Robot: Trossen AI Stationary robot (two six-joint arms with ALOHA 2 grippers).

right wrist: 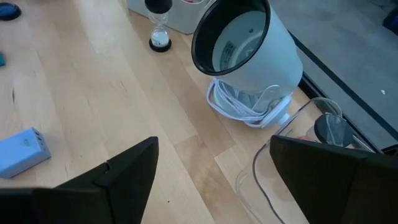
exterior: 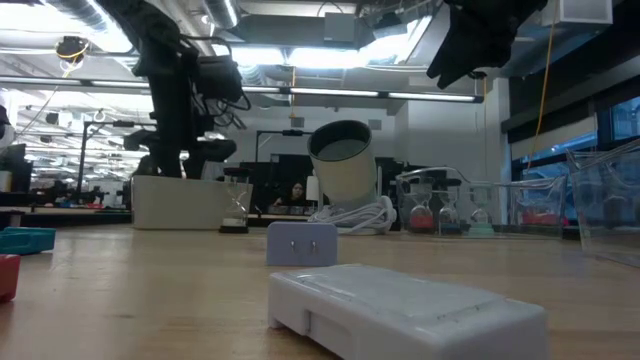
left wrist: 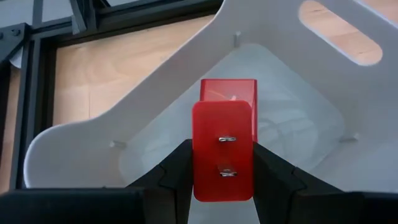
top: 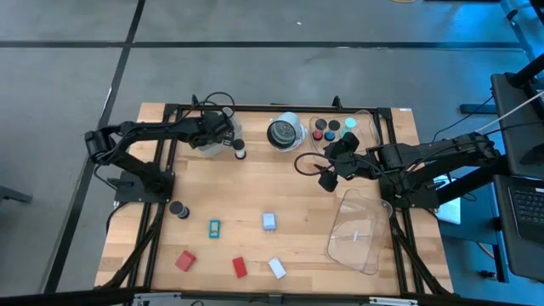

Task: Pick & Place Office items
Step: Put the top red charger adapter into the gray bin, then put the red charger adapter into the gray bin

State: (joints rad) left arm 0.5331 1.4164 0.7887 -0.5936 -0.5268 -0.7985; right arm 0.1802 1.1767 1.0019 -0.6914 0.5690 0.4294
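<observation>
My left gripper holds the red block inside the white bin's rim and needs to open now, as the block would stay in the bin.
My left gripper is at the table's far left, over a white bin, and is shut on a red block with two metal prongs. My right gripper hangs open and empty above the table, near the white-and-black round object. Lying flat on the near half of the table are two red blocks, a white block, a pale-blue block, a teal block and a dark cap. Several coloured caps sit in a clear tray at the far edge. My left gripper pinches the red block between its two fingers, one on each side face. The pronged end face looks back at the wrist camera. The fingers point down into the white bin. The block is over the bin's floor; whether it touches the floor does not show.
A second clear tray lies at the table's right near side. A small hourglass stands beside the white bin. A white cord is coiled under the round object. Bare wood lies in the table's middle. A black frame rims the table.
</observation>
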